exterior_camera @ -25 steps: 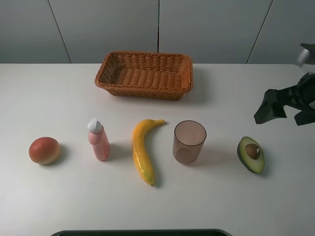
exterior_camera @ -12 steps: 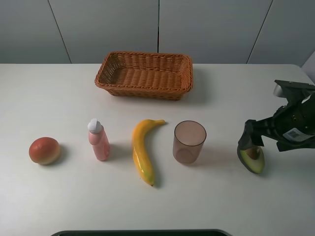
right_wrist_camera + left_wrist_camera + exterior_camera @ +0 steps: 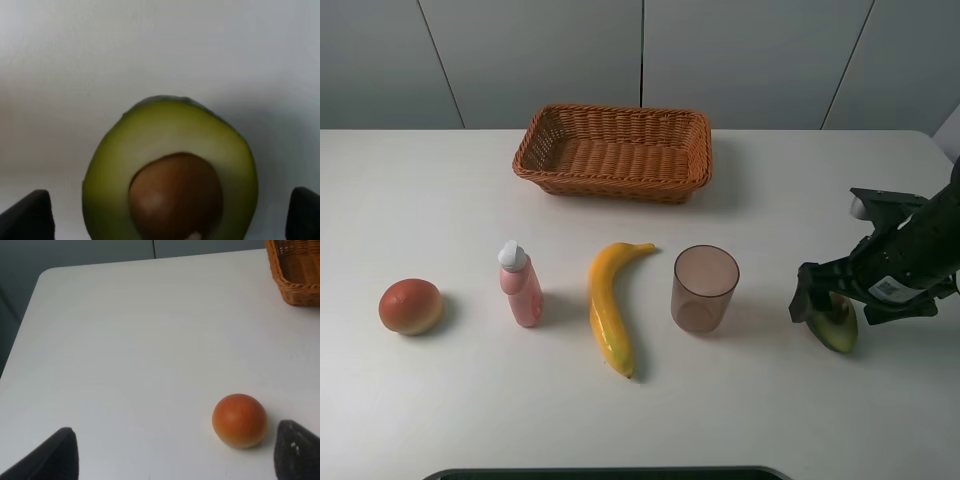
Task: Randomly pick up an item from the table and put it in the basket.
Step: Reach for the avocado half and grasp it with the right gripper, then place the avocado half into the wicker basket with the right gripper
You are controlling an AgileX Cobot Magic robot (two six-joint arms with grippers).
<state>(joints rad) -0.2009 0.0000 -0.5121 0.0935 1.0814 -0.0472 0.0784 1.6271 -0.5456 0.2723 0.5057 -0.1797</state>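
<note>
I will next grab the halved avocado [image 3: 841, 327] around its rounded sides with my right gripper, so that I can put it in the wicker basket [image 3: 610, 112].
The halved avocado [image 3: 841, 327] lies on the white table [image 3: 440, 200] at the right, mostly covered by my right gripper [image 3: 835, 302]. In the right wrist view the avocado [image 3: 170, 175] shows yellow-green flesh and a brown pit. It sits between the open fingertips [image 3: 25, 215], which stand either side of it, and I cannot tell whether they touch it. The orange-brown wicker basket [image 3: 610, 112] stands empty at the back middle, and its corner shows in the left wrist view [image 3: 295, 270]. My left gripper [image 3: 175, 460] is open and empty, out of the exterior view.
In a row across the table stand a round red-orange fruit [image 3: 410, 306], a pink bottle [image 3: 521, 285], a yellow banana [image 3: 608, 305] and a translucent brown cup [image 3: 705, 288] just left of the avocado. The fruit [image 3: 239, 420] lies near my left gripper.
My right gripper has come down and to the left from the right edge and now straddles the avocado. Nothing else has moved.
</note>
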